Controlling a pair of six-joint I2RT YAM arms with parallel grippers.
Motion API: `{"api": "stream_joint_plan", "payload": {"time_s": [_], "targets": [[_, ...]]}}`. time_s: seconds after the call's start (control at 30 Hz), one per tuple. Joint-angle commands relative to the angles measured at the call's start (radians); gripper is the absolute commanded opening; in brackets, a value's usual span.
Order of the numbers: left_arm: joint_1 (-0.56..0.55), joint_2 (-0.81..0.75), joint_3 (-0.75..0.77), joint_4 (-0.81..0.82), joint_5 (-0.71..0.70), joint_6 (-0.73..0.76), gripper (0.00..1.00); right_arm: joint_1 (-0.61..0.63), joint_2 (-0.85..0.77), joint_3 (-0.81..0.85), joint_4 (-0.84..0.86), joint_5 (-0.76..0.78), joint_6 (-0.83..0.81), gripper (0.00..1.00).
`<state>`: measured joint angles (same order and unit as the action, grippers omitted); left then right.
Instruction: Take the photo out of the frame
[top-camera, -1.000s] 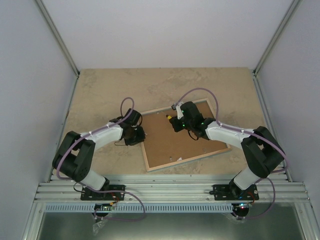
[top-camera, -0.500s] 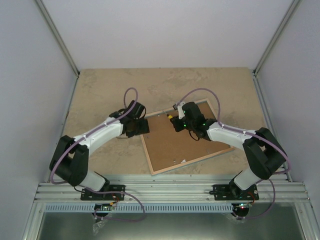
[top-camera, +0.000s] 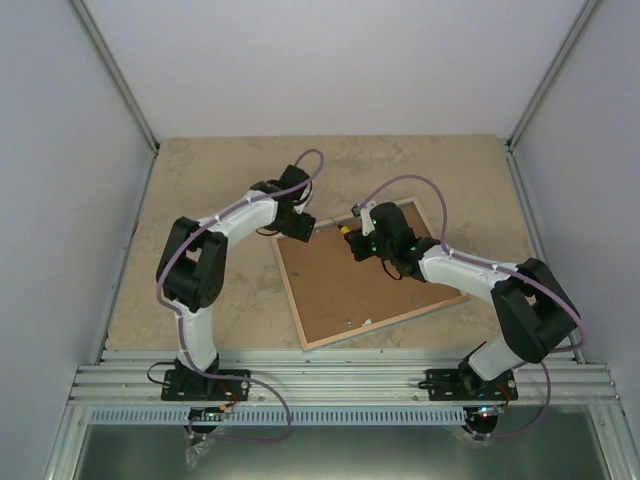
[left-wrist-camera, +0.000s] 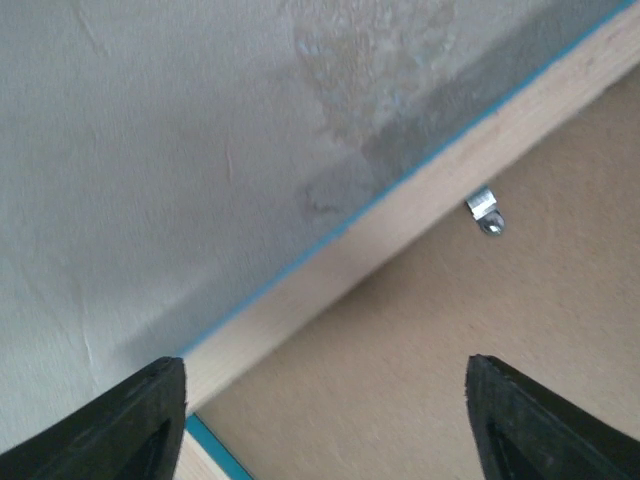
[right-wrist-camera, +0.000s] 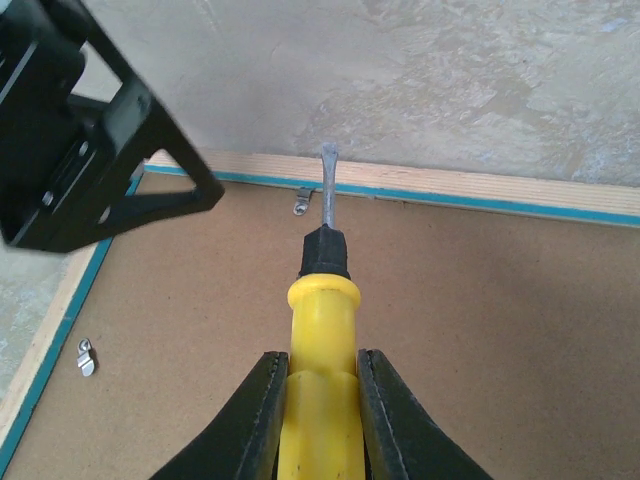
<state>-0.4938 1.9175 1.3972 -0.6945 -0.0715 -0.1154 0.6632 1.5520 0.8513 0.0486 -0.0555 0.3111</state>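
Note:
My left gripper needs to go lower before it closes on the wood rim (left-wrist-camera: 300, 302), because its open fingers are still above the wood rim.
The frame (top-camera: 350, 290) lies face down on the table, its brown fibreboard back up, with a light wood rim and thin turquoise edge (left-wrist-camera: 400, 225). The photo is hidden under the backboard. My left gripper (top-camera: 303, 228) hovers open over the frame's far-left corner, nothing between its fingers (left-wrist-camera: 322, 365). My right gripper (top-camera: 356, 238) is shut on a yellow-handled screwdriver (right-wrist-camera: 322, 340). The screwdriver's flat blade points at a small metal clip (right-wrist-camera: 304, 203) by the far rim.
Another metal clip (right-wrist-camera: 86, 355) sits on the backboard near the left rim, and one (left-wrist-camera: 484, 210) shows by the rim in the left wrist view. The left gripper's black body (right-wrist-camera: 90, 140) hangs close to the screwdriver tip. Beige table (top-camera: 200, 200) surrounds the frame; walls enclose three sides.
My left arm swung from the frame's left side up to its far-left corner, and its gripper opened. The frame shifted slightly. The right gripper kept hold of the screwdriver.

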Motion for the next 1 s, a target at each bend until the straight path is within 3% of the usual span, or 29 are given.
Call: {"api": "stream_joint_plan", "payload": {"time_s": [0.0,0.6,0.97], "targets": [[0.084,0.07,0.081,-0.022,0.159,0.113,0.82,-0.005,-0.019,-0.012,0.028,-0.001,0.003,0.01],[0.105,0.198,0.134,-0.017,0.261,0.198,0.75,-0.01,-0.008,-0.009,0.032,-0.012,-0.003,0.0],[0.104,0.195,0.109,-0.033,0.227,0.169,0.41,-0.01,-0.008,-0.006,0.027,-0.017,-0.003,0.0]]}}
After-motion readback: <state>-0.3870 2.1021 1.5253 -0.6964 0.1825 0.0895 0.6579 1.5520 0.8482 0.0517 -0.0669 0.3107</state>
